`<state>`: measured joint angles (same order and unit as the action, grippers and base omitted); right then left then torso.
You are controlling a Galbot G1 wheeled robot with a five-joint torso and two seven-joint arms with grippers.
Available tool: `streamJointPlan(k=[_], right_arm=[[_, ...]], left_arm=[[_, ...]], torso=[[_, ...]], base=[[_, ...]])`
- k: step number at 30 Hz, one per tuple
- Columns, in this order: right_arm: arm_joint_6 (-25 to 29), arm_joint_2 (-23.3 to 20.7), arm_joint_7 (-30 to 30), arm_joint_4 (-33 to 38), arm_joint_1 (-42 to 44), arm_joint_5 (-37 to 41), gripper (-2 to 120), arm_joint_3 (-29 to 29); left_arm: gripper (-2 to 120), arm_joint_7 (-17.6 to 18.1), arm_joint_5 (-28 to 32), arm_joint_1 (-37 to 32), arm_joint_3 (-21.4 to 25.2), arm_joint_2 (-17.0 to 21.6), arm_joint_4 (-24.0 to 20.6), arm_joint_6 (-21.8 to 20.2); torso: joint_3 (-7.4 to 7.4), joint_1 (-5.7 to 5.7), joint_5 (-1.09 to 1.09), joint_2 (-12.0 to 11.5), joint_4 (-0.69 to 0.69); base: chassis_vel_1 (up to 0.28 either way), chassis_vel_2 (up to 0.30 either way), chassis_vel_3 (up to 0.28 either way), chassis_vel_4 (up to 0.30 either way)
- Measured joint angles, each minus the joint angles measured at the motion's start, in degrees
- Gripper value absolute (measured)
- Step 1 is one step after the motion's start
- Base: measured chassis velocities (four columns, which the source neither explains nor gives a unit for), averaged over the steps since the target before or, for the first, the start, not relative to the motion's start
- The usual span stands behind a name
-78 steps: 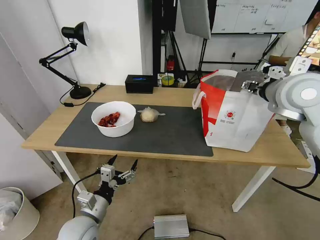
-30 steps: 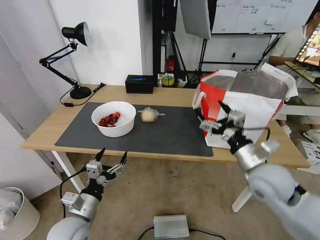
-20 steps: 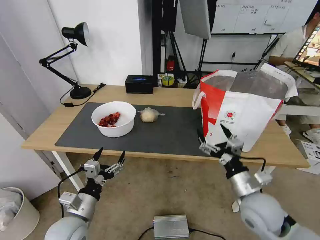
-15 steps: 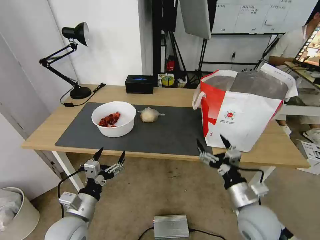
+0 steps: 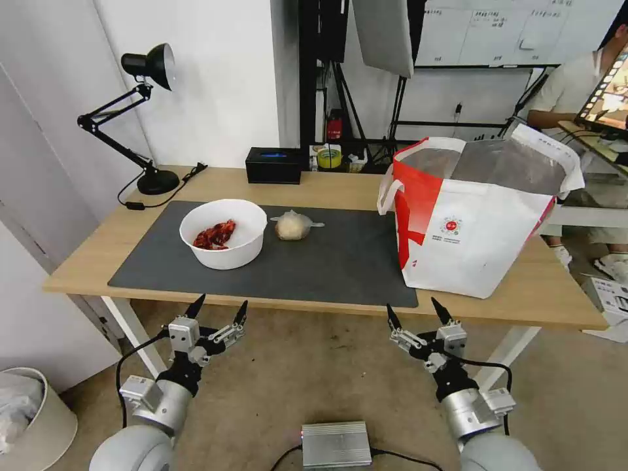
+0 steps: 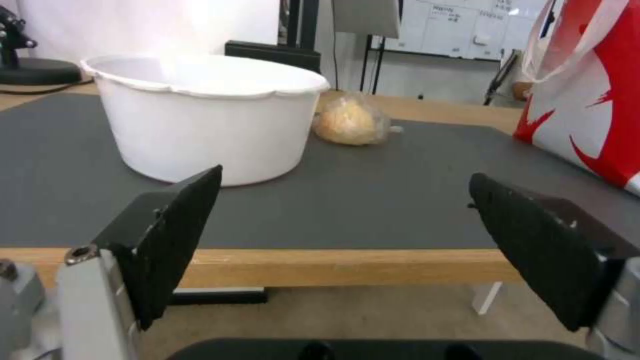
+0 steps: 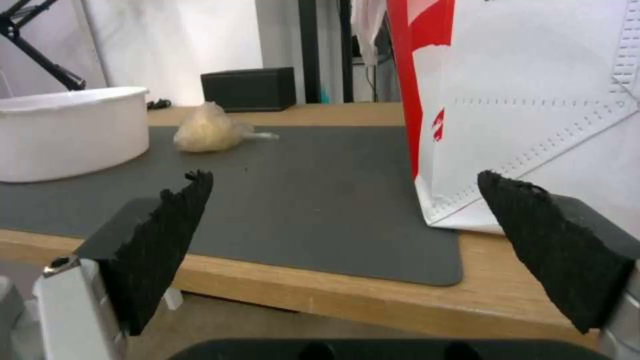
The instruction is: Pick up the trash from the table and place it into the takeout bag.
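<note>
I need to put this trash into the takeout bag (image 5: 474, 219), so my right gripper should next grab the clear bag by its lump-filled body (image 5: 290, 227).
On the dark mat of the table (image 5: 91, 261) stands a white round bowl (image 5: 223, 233) with red scraps inside. Just right of it lies a clear bag with a beige lump (image 5: 294, 226). The white-and-red takeout bag (image 5: 474, 219) stands open at the table's right end. Both wrist views catch the bowl (image 6: 207, 115) (image 7: 70, 132), the lump (image 6: 347, 121) (image 7: 207, 132) and the takeout bag (image 6: 587, 100) (image 7: 527, 110). My left gripper (image 5: 218, 307) hangs open below the table's front edge, under the bowl. My right gripper (image 5: 413, 309) is open too, below the front edge near the bag.
A black desk lamp (image 5: 152, 118) stands at the table's back left, a black box (image 5: 274, 164) at the back middle, and a tape roll (image 5: 329, 157) behind the table. A silver box (image 5: 336, 443) lies on the floor between the arms. A white bin (image 5: 29, 418) stands at the lower left.
My right arm came away from the takeout bag's mouth and swung down, empty and open, to below the table's front edge. The left gripper shifted slightly left and up.
</note>
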<state>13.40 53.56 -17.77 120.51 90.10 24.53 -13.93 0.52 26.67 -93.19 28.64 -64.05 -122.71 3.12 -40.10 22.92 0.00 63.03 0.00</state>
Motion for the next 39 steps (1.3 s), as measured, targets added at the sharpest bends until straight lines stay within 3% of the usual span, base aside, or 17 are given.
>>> streamJointPlan(k=[19,25,34,39], right_arm=[[-0.21,1.24,0.81,-1.01,-1.37,-0.53,100,0.72],[-4.01,-1.87,7.08,-1.29,-14.23,10.08,100,2.8],[-9.92,-5.94,10.57,-5.45,-30.1,19.71,100,6.73],[-11.83,-6.27,12.61,-11.41,-39.91,23.23,100,13.34]], left_arm=[[100,-0.06,-0.09,0.52,-0.3,0.01,0.58,0.09],[100,-0.01,0.11,1.59,-1.4,0.92,0.6,0.21],[100,0.0,0.11,2.36,-2.93,1.23,1.26,0.21],[100,0.05,0.09,2.18,-2.72,1.1,1.6,0.22]], torso=[[0.0,0.0,0.0,0.0,-0.01],[-0.01,0.0,0.01,-0.01,0.01],[-0.01,0.0,-0.01,-0.01,0.01],[-0.01,0.0,-0.01,-0.01,0.0]], base=[[0.0,0.0,0.0,0.0],[0.0,0.0,0.0,0.0],[0.0,0.0,0.0,0.0],[0.0,0.0,0.0,0.0]])
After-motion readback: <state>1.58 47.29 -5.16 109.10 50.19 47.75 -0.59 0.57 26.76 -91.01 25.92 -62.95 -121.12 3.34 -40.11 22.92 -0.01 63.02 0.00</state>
